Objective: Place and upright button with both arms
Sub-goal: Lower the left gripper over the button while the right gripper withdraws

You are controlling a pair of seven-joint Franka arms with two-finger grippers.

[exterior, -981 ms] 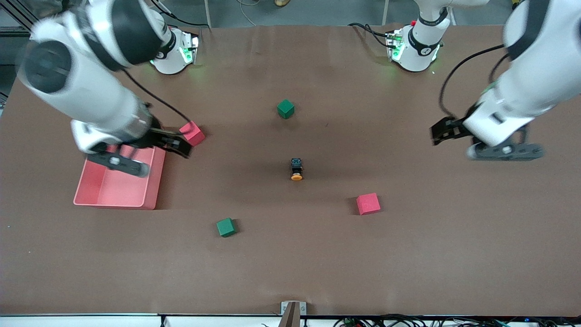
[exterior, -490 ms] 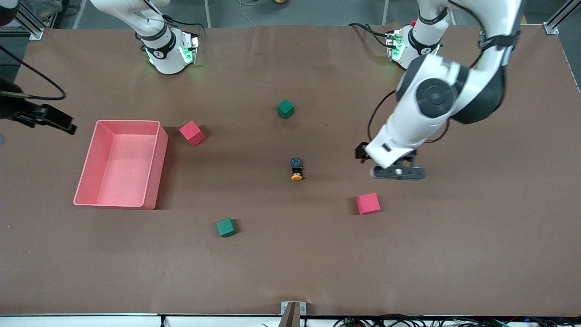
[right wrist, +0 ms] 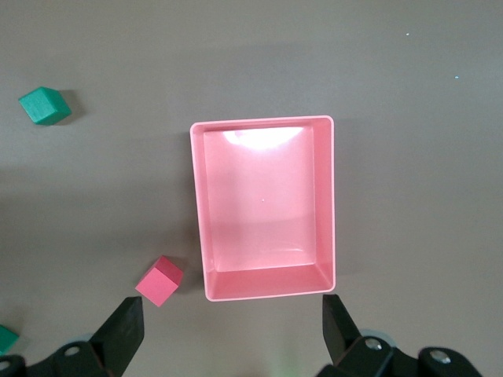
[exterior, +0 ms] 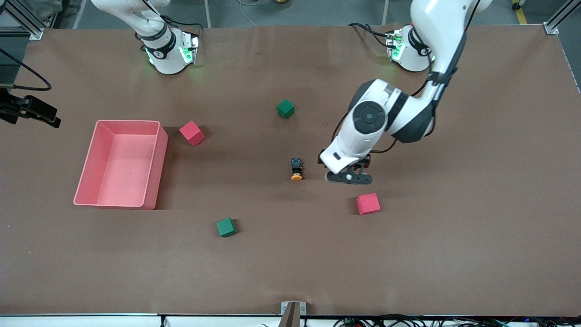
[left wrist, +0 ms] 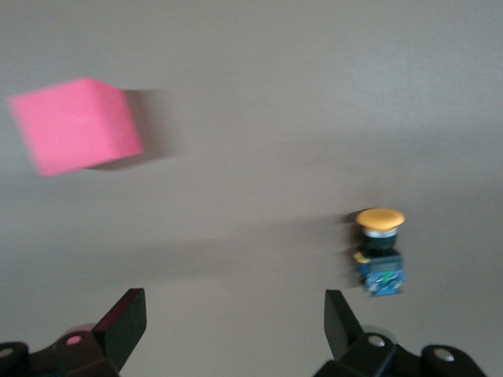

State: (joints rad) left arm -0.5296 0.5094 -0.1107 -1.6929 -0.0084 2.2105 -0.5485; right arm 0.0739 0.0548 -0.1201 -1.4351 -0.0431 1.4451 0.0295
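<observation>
The left gripper should next take hold of the button by its black-and-blue body (exterior: 297, 166), which leaves the orange cap (exterior: 297, 176) free, so that it can set the button upright.
The button (exterior: 296, 169) lies on its side near the middle of the table, its orange cap toward the front camera and its black-and-blue body (left wrist: 380, 271) pointing away. My left gripper (exterior: 349, 177) hangs over the bare table just beside the button, toward the left arm's end. In the left wrist view the left gripper (left wrist: 233, 322) is open and empty, and the button sits outside one fingertip (left wrist: 339, 314). My right gripper (exterior: 32, 112) is up in the air at the right arm's end. The right wrist view shows the right gripper (right wrist: 233, 322) open and empty, high above the pink bin (right wrist: 262, 120).
The pink bin (exterior: 129, 121) stands toward the right arm's end with a red cube (exterior: 191, 132) beside it. A second red cube (exterior: 368, 203) lies nearer the camera than the left gripper. One green cube (exterior: 285, 109) lies farther than the button, another (exterior: 225, 227) nearer.
The left arm has swung in from its end of the table and come down beside the button. The right arm has pulled away from the bin toward the table's end.
</observation>
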